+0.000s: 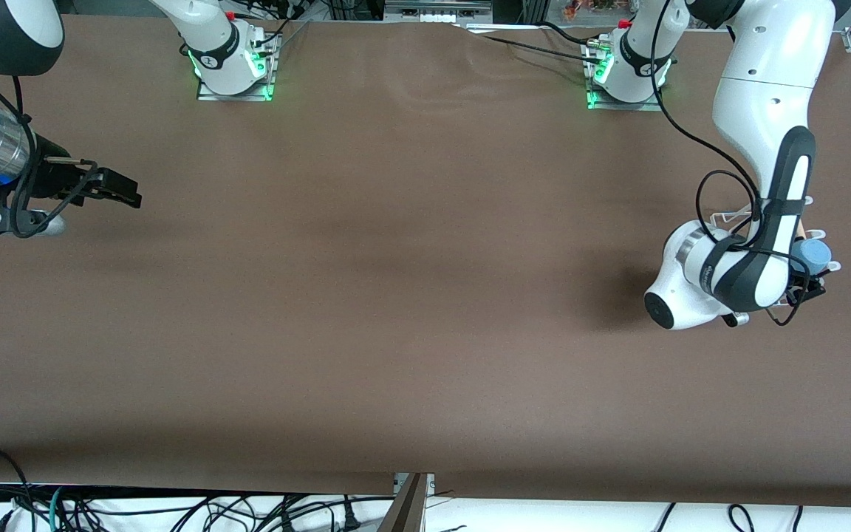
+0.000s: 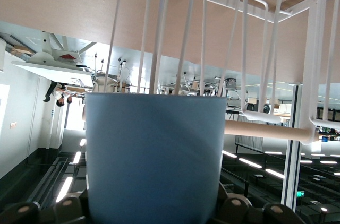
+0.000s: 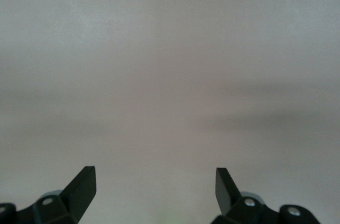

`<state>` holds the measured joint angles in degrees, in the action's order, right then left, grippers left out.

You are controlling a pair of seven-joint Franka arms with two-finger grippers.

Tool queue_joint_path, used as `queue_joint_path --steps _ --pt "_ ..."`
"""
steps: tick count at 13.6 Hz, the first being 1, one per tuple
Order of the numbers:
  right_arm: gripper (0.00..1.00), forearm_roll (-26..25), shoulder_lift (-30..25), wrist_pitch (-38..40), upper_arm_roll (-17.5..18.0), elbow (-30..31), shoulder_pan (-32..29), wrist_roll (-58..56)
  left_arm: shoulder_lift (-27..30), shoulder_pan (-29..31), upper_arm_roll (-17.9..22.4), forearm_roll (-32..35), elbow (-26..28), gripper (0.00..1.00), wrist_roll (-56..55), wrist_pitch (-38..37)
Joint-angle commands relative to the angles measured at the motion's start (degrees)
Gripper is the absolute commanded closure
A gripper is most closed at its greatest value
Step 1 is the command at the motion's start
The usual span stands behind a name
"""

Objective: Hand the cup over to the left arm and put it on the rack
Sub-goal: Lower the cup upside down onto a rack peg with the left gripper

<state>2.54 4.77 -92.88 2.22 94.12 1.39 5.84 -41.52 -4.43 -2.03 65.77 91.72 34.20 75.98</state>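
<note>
The cup sits in among the white rack wires and would stay in the rack, so my left gripper releases the blue cup [image 1: 810, 256] [image 2: 155, 149] now.
The light-blue cup [image 1: 815, 255] sits between the jaws of my left gripper [image 1: 810, 281], which is shut on it at the left arm's end of the table. In the left wrist view the cup [image 2: 154, 155] fills the space between the jaws of the left gripper [image 2: 154, 210]. The white wire rack [image 2: 255, 59] with its wooden dowel [image 2: 265, 130] stands right against the cup. In the front view the left arm hides most of the rack [image 1: 728, 218]. My right gripper [image 1: 119, 188] is open and empty at the right arm's end of the table; it also shows in the right wrist view [image 3: 154, 181].
The brown table [image 1: 411, 295] stretches between the two arms. The arm bases [image 1: 233, 66] stand along its edge farthest from the front camera. Cables [image 1: 174, 510] hang below the edge nearest that camera.
</note>
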Motion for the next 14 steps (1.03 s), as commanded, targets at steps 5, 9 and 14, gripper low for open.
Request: queue_joint_path --steps 5,9,14 --pt "0.01 -1.05 -0.02 0.51 0.06 -0.78 0.37 -0.03 0.03 -0.05 -0.26 1.65 0.92 0.0 -0.54 0.05" --pt "0.01 -1.4 -0.02 0.24 -0.02 -0.78 0.28 -0.04 0.91 -0.22 -0.87 -0.28 -0.3 0.0 -0.36 -2.75" --pt "0.01 -2.71 -0.02 -2.57 0.06 -0.87 0.37 -0.82 7.93 -6.19 -2.01 -10.21 -8.55 0.0 0.6 -14.52"
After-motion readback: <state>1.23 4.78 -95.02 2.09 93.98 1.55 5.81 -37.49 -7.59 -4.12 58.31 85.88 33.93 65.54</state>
